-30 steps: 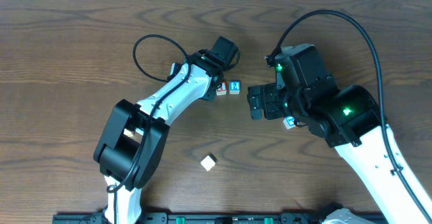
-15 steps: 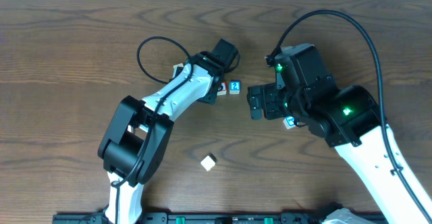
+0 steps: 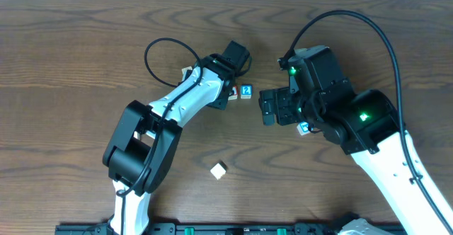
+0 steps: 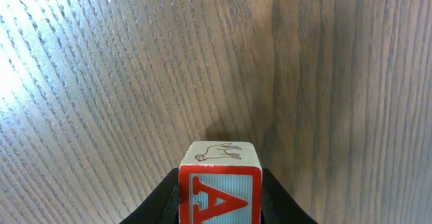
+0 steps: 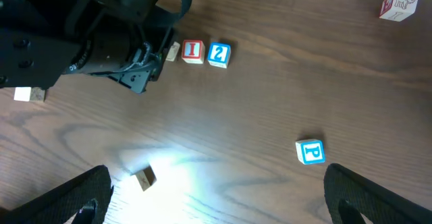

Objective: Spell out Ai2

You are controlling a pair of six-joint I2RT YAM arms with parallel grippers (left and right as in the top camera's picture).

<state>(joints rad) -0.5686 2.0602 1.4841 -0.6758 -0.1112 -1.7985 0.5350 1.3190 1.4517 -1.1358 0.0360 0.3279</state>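
The A block is low over flat, empty table and would rest beside the i block, so my left gripper should open now.
My left gripper (image 4: 220, 200) is shut on a wooden block with a red A (image 4: 220, 183), held low over the table. In the overhead view this gripper (image 3: 224, 95) is just left of a red i block (image 3: 232, 91), and a blue 2 block (image 3: 246, 91) sits just right of the i block, with a small gap. The right wrist view shows the i block (image 5: 193, 51), the 2 block (image 5: 219, 54) and a beige edge of the A block (image 5: 173, 51) in a row. My right gripper (image 5: 219, 204) is open and empty, hovering to the right of the row (image 3: 272, 107).
A blue P block (image 5: 310, 152) lies under the right arm (image 3: 304, 127). A small plain block (image 3: 219, 169) lies near the front. An elephant block (image 5: 398, 5) lies under the right arm too, and another block (image 3: 186, 72) lies behind the left arm.
The left arm shifted slightly right, bringing the A block closer to the i block. The right arm has not moved.
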